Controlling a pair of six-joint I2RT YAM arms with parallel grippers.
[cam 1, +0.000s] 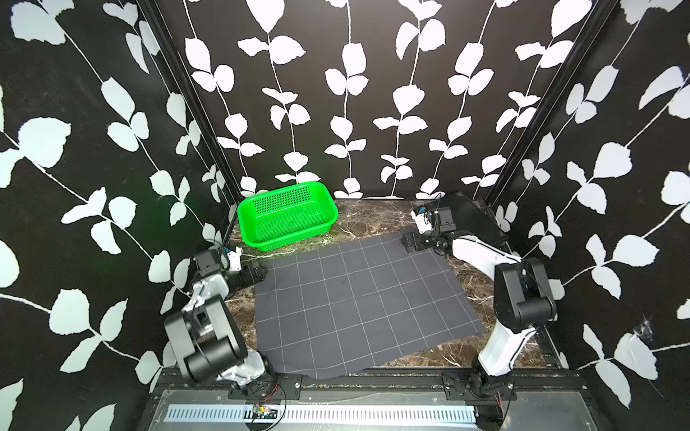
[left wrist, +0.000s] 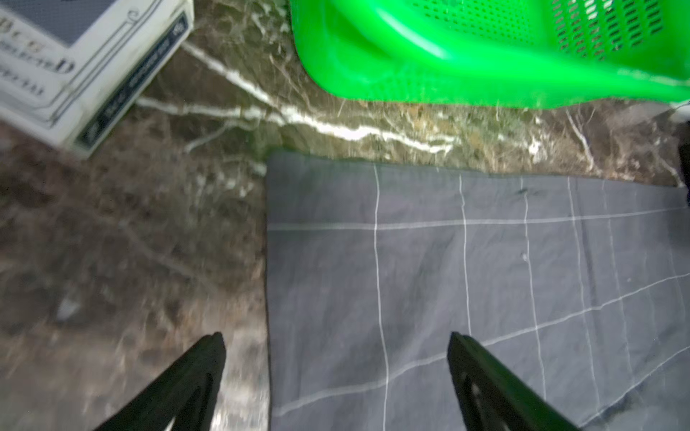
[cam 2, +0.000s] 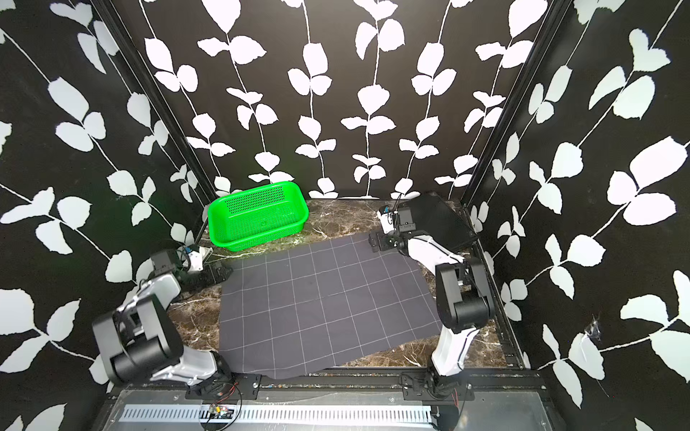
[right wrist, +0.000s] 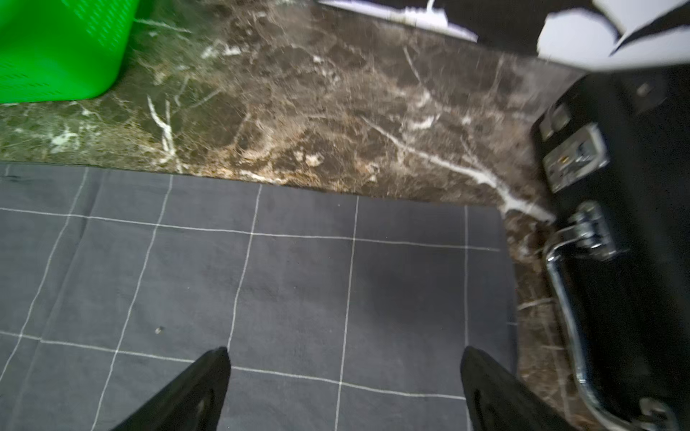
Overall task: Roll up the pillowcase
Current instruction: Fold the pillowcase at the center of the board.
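Observation:
I will next grip the pillowcase's far corner at its side edge with my left gripper, so the pillowcase's far edge can fold toward its near edge for rolling.
The pillowcase (cam 1: 366, 306) (cam 2: 328, 306), a dark grey cloth with thin white grid lines, lies spread flat on the marble table and shows in both top views. Its near edge hangs slightly over the table's front. My left gripper (cam 1: 261, 274) (left wrist: 336, 336) is open at the cloth's far-left corner. One of its fingers is over bare marble and the other over the pillowcase (left wrist: 485, 280), straddling its side edge. My right gripper (cam 1: 407, 242) (right wrist: 345, 350) is open just above the pillowcase (right wrist: 261, 280) near the far-right corner. Nothing is held between either pair of fingers.
A green perforated basket (cam 1: 287, 216) (left wrist: 485, 56) stands at the back left, just beyond the cloth. A black rigid case (cam 1: 470, 220) (right wrist: 634, 224) with metal latches lies at the back right. A white box (left wrist: 74, 67) sits near the left gripper. Bare marble table (cam 1: 373, 220) lies between basket and case.

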